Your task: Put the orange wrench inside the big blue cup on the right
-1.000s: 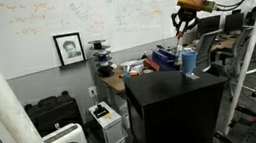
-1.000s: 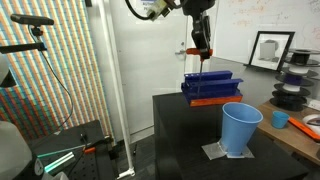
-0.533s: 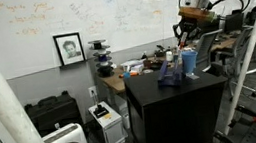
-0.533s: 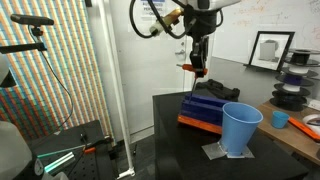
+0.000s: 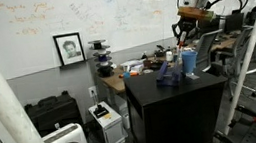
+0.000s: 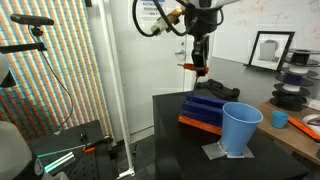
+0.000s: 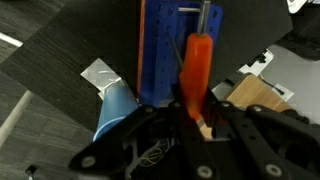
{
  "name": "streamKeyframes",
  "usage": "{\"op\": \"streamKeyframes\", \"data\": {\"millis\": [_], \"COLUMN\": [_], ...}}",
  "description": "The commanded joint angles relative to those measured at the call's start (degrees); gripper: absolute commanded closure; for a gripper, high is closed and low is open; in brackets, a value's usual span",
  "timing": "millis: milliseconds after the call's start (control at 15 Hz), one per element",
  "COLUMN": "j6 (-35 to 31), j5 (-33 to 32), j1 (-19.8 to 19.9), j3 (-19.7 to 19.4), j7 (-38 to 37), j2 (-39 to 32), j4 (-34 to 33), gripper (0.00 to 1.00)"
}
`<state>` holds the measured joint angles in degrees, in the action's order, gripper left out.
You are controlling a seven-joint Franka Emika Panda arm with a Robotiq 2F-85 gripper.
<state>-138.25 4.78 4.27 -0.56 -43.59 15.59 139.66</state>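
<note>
My gripper moves the orange wrench (image 6: 191, 67) next, before releasing it. If I opened now, the wrench would fall on the tool case below it, beside the big blue cup.
My gripper (image 6: 198, 70) hangs above the black cabinet top and is shut on the orange wrench (image 6: 191, 67), which sticks out sideways from the jaws. In the wrist view the orange wrench (image 7: 193, 68) runs forward from the jaws (image 7: 197, 112) over the dark blue tool case (image 7: 170, 50). The big blue cup (image 6: 240, 128) stands upright on a grey pad near the cabinet's front corner, lower and to the right of the gripper. It shows in an exterior view (image 5: 189, 62) and at the lower left of the wrist view (image 7: 115, 108).
A dark blue and orange tool case (image 6: 208, 108) lies on the black cabinet (image 6: 200, 150) beside the cup. A shorter blue cup (image 6: 281, 119) sits on the wooden desk behind. A small camera on a clamp arm and white vertical poles (image 6: 50, 80) are off to the side.
The gripper with the wrench moved toward the cup side one second ago; over the last half second nothing has visibly moved.
</note>
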Motion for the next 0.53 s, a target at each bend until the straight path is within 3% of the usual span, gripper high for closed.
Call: {"op": "streamKeyframes", "data": {"millis": [0,467], "j6": [1.8,6.2], "j5": [-5.1,-9.2], "j1": [1.7,3.7], "j3": [2.5,4.6], "j7": [-1.9,-3.5], "j2": [3.7,8.5], "j4": [-2.4,-7.6], "gripper": [0.95,0.95]}}
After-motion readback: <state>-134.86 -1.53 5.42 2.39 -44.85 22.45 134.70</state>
